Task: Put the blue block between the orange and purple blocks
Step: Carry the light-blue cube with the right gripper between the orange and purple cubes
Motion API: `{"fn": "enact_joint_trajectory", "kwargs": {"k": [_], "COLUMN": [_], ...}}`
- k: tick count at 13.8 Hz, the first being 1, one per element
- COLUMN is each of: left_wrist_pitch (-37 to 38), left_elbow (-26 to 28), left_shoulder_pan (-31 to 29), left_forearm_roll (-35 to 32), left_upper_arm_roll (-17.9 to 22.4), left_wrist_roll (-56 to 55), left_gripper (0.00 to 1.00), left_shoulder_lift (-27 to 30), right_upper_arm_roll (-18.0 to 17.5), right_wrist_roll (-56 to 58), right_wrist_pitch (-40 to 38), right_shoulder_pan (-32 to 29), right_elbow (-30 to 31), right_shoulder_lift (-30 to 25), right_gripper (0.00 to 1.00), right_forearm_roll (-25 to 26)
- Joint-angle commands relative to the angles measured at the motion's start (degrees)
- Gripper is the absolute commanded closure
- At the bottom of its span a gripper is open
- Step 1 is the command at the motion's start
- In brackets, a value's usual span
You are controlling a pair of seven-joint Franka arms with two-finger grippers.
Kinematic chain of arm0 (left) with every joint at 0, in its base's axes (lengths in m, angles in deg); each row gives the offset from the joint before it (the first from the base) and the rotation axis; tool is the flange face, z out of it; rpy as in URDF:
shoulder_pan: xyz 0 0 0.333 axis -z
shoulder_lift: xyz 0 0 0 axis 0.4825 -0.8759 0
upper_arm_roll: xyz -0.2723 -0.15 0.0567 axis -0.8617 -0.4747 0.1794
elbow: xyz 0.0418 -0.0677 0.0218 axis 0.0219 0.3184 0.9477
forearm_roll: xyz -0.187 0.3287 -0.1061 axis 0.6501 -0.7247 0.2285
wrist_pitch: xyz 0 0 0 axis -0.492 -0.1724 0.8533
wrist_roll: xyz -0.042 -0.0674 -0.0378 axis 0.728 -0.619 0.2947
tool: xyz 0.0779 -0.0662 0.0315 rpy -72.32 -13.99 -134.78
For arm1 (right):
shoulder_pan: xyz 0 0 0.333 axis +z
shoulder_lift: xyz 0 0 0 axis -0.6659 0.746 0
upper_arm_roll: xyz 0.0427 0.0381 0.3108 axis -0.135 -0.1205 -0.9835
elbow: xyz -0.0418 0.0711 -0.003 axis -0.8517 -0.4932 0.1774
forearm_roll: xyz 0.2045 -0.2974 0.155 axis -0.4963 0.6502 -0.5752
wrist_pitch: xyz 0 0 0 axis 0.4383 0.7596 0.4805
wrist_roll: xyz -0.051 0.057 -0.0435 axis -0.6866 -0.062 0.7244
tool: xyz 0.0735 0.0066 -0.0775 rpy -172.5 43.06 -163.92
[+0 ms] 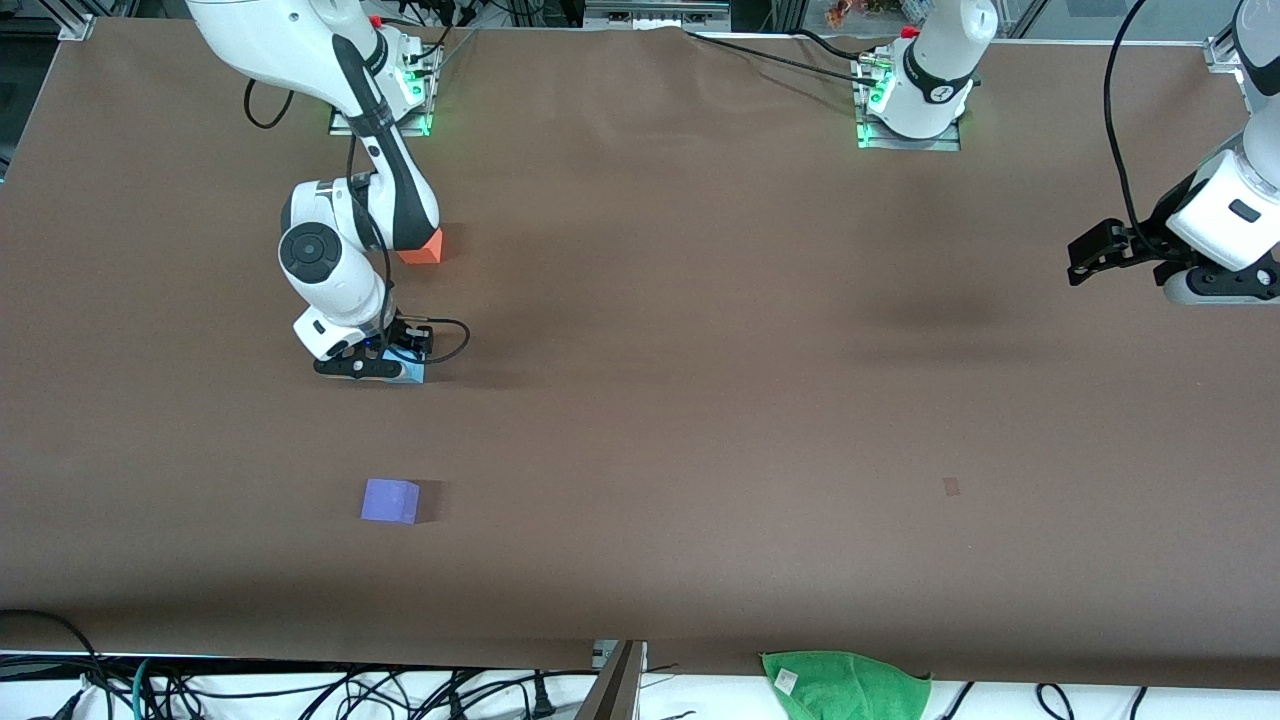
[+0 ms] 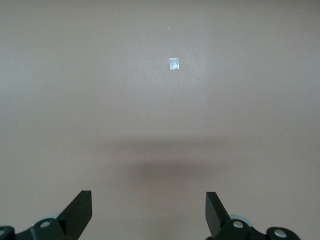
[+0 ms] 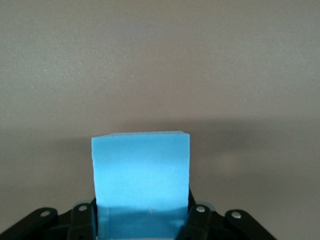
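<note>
The blue block [image 1: 409, 373] [image 3: 140, 177] sits low on the tabletop between the orange and purple blocks, so it is time for my right gripper to open.
The blue block [image 1: 409, 373] is a sky-blue cube between the fingers of my right gripper [image 1: 372, 367], which is shut on it, low at the table. It sits at the bottom centre of the right wrist view [image 3: 141, 175], with the right gripper [image 3: 142, 216] closed against its sides. I cannot tell whether it rests on the table. The orange block [image 1: 424, 247] lies farther from the front camera, partly hidden by the right arm. The purple block [image 1: 390, 500] lies nearer. My left gripper [image 1: 1088, 256] waits open and empty at the left arm's end, its jaws wide apart in the left wrist view [image 2: 149, 202].
A green cloth [image 1: 845, 683] lies at the table's front edge. A small tape mark [image 1: 951, 487] sits on the brown table cover and shows in the left wrist view [image 2: 174, 64]. Cables hang below the front edge.
</note>
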Motion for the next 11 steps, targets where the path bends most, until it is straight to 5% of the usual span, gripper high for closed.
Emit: {"fn": "enact_joint_trajectory", "kwargs": {"k": [1,2,3,5,11], "left_wrist_pitch": [0.82,0.82,0.82,0.82,0.82], "left_elbow": [-1.56,-1.56,-1.56,-1.56,-1.47], "left_shoulder_pan": [-0.06,-0.06,-0.06,-0.06,-0.06], "left_forearm_roll": [-0.03,-0.04,-0.04,-0.04,-0.04], "left_upper_arm_roll": [0.13,0.05,0.13,0.05,0.13], "left_wrist_roll": [-0.06,-0.06,-0.06,0.03,0.12], "left_gripper": [0.00,0.00,0.00,0.00,0.00], "left_shoulder_lift": [-0.71,-0.71,-0.71,-0.71,-0.72], "right_upper_arm_roll": [0.43,0.34,0.34,0.34,4.90], "right_wrist_roll": [1.40,1.40,1.49,1.75,10.00], "right_wrist_pitch": [3.36,3.45,3.37,0.84,-30.68], "right_shoulder_pan": [0.59,0.59,0.59,0.68,0.68], "right_elbow": [2.47,2.38,2.21,0.72,-17.97], "right_shoulder_lift": [-0.22,-0.13,-0.30,-2.31,-6.72], "right_gripper": [0.72,0.53,0.02,0.00,0.00], "right_forearm_roll": [-1.45,-1.45,-1.45,-1.37,-0.58]}}
